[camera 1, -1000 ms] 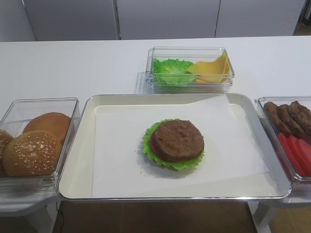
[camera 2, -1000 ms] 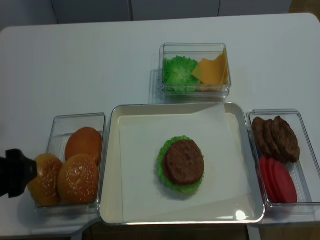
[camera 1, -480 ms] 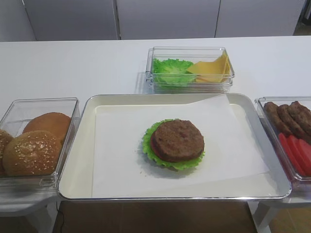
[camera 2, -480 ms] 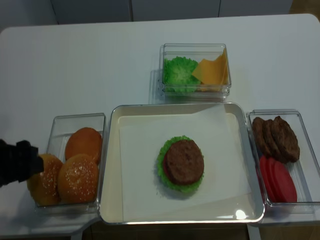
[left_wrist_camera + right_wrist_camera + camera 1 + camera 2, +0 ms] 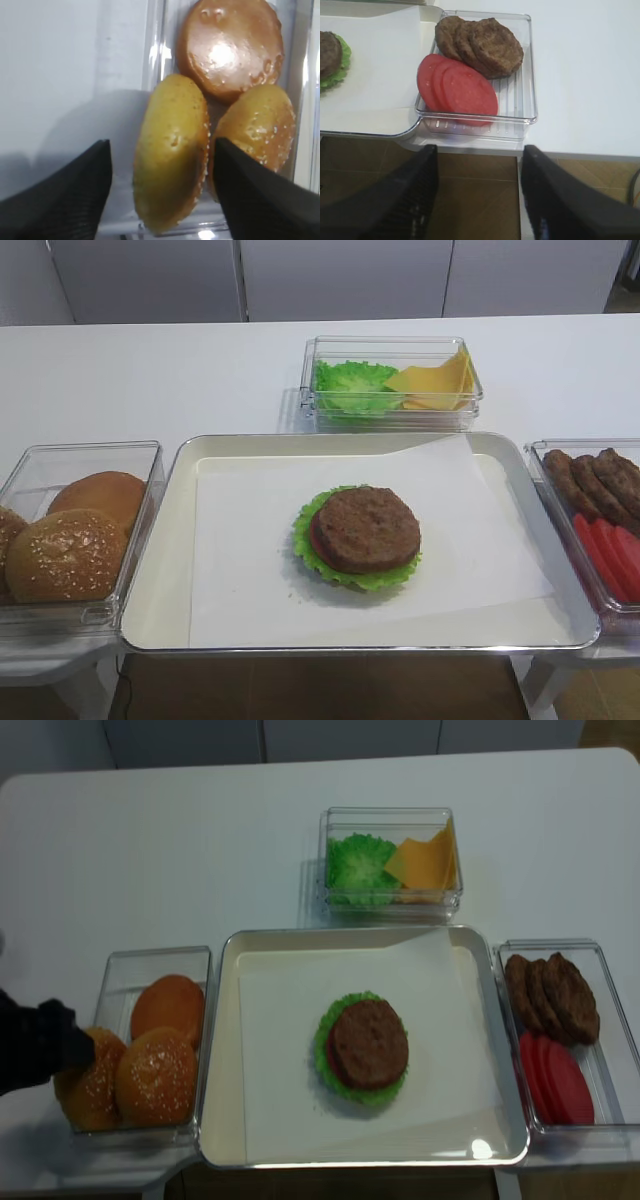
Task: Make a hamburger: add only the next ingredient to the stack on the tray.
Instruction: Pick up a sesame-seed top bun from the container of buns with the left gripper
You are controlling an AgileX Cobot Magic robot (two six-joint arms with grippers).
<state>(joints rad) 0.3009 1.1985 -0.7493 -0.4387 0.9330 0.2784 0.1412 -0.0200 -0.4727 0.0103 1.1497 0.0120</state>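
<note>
My left gripper should pinch the tilted sesame-seeded bun top by its raised edge (image 5: 74,1086) next, because a second seeded bun (image 5: 157,1077) crowds it in the container.
The stack (image 5: 360,535) of lettuce, tomato and brown patty lies in the middle of the paper-lined tray (image 5: 150,570); it also shows from above (image 5: 365,1045). Sesame-seeded bun tops (image 5: 155,1075) sit in a clear container (image 5: 115,970) left of the tray. In the left wrist view one seeded bun top (image 5: 172,150) stands tilted on its edge. My left gripper (image 5: 161,145) is open and straddles it, with a gap on the left side. A second seeded bun (image 5: 257,132) lies to its right. My right gripper (image 5: 477,150) is open and empty off the table's front edge.
A smooth seedless bun (image 5: 230,47) shares the bun container. A clear container (image 5: 392,380) of lettuce and cheese stands behind the tray. Another (image 5: 525,65) with brown patties (image 5: 480,42) and tomato slices (image 5: 457,90) sits right of the tray.
In the overhead view my left gripper has moved right and slightly up, to the left edge of the bun container. The stack and buns have not moved.
</note>
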